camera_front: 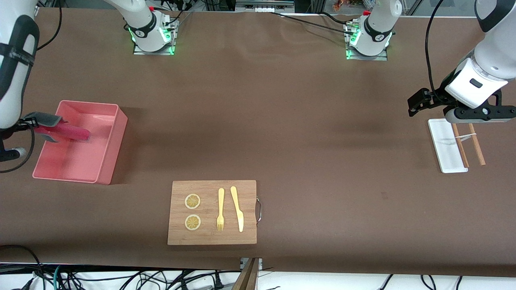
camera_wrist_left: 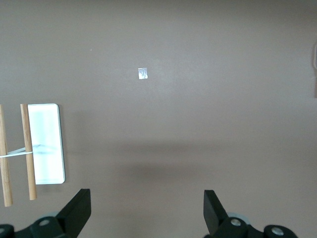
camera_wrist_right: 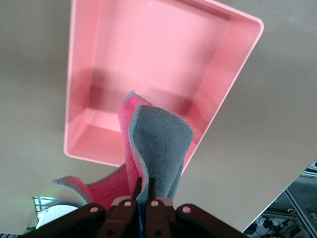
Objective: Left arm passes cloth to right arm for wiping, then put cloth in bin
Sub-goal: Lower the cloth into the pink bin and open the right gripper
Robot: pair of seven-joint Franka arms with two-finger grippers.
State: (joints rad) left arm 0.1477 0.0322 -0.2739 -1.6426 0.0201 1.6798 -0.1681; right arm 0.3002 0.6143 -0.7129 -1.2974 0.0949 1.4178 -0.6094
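Note:
My right gripper should keep holding the cloth [camera_wrist_right: 106, 190] and lower it about 16 cm into the bin [camera_wrist_right: 94, 159] first, and only then open to let go. The cloth is still hanging high above the bin's bottom.
My right gripper [camera_wrist_right: 145, 186] is shut on the cloth [camera_wrist_right: 158, 144], which hangs folded with its crimson-pink and dark grey faces both showing. In the front view the cloth [camera_front: 64, 129] is held over the bin [camera_front: 115, 151], above the bin's wall at the right arm's end of the table. The bin is a pink tub [camera_wrist_right: 74, 59] and nothing lies in it. The right gripper [camera_front: 35, 125] is mostly hidden by the cloth and the arm. My left gripper [camera_front: 418, 103] is open and empty, up over the bare table beside the white board [camera_front: 441, 145]; its fingers [camera_wrist_left: 79, 203] stand wide apart.
A wooden board [camera_front: 212, 237] with two lemon slices [camera_front: 192, 201], a fork [camera_front: 220, 209] and a knife [camera_front: 238, 207] lies near the front edge. Two wooden legs, joined by a string, form the stand of the small white board [camera_wrist_left: 47, 148]. A small tape mark [camera_wrist_left: 142, 73] is on the table.

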